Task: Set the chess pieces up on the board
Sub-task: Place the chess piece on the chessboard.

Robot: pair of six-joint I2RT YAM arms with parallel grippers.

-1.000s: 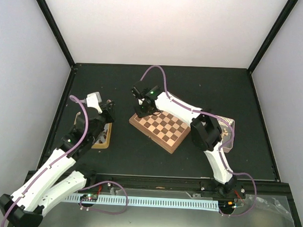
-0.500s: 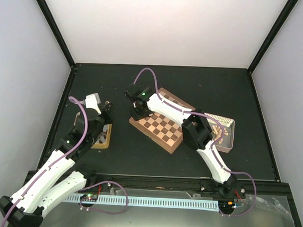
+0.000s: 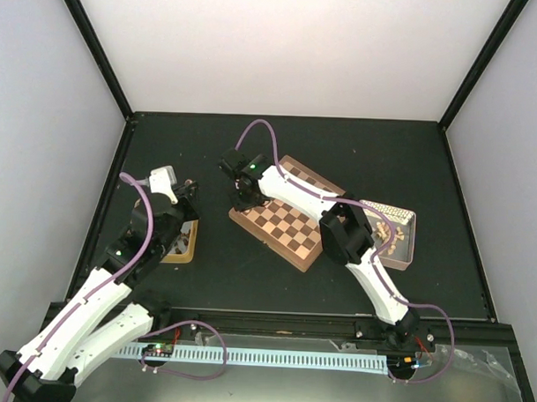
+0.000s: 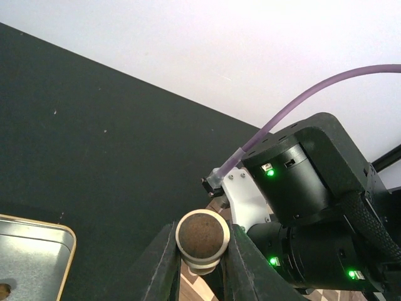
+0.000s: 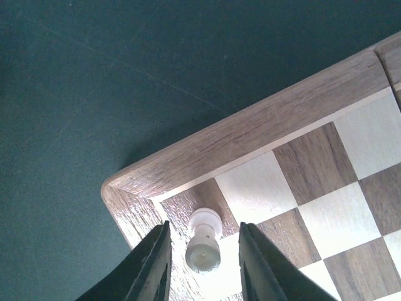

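My right gripper should move up and away from the upright pale beige chess piece (image 5: 203, 256) next, since the chess piece already stands on the corner square and the fingers are open.
The board (image 3: 290, 226) lies tilted on the dark table. My right gripper (image 3: 243, 198) hangs over its left corner. In the right wrist view the gripper (image 5: 204, 257) is open, with a gap on each side of a pale beige chess piece (image 5: 204, 246). That piece stands upright on the dark corner square of the board (image 5: 282, 125). My left gripper (image 3: 186, 211) is left of the board. In the left wrist view it (image 4: 202, 254) is shut on a pale chess piece (image 4: 202, 236) with a brown felt base facing the camera.
A silver metal tray (image 3: 182, 254) with a gold rim lies under my left arm; its corner shows in the left wrist view (image 4: 59, 233). A grey tray (image 3: 406, 243) with several pale pieces sits right of the board. The right arm's black wrist (image 4: 313, 188) is close in front of my left gripper.
My right gripper has moved only slightly left, near the board's left corner. My left arm has shifted only slightly and still holds its piece.
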